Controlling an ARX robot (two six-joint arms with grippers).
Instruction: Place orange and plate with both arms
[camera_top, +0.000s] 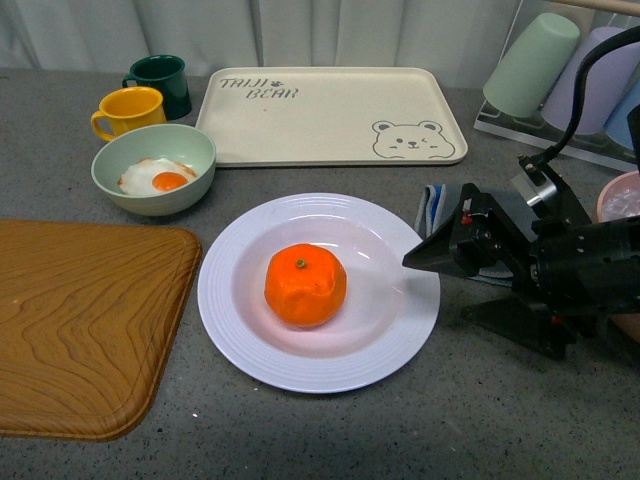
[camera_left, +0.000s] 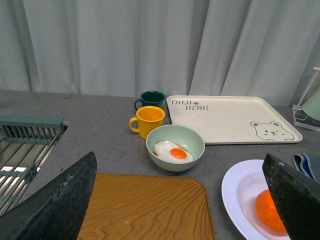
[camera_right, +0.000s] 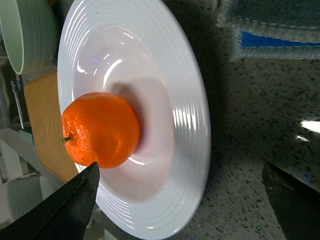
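Note:
Next, my right gripper will grip the white plate by its ridged rim (camera_right: 192, 150) to move the orange onto the bear tray.
The orange (camera_top: 305, 285) sits upright in the middle of the white ridged plate (camera_top: 232, 310) on the grey counter. My right gripper (camera_top: 415, 260) is open and empty. It hovers low at the plate's right rim and points left toward the orange. In the right wrist view its gripper (camera_right: 180, 167) frames the plate's rim (camera_right: 192, 125), with the orange (camera_right: 100, 130) beyond. My left gripper (camera_left: 179, 160) is open and empty, out of the front view, above the wooden tray. Its view shows the plate (camera_left: 235, 190) and the orange (camera_left: 270, 212) partly behind one finger (camera_left: 295, 200).
A wooden tray (camera_top: 90, 320) lies left of the plate. Behind are a pale green bowl with a fried egg (camera_top: 155, 170), a yellow mug (camera_top: 130, 110), a dark green mug (camera_top: 165, 80) and the beige bear tray (camera_top: 330, 115). Cups on a rack (camera_top: 530, 60) and a folded cloth (camera_top: 435, 205) are at the right.

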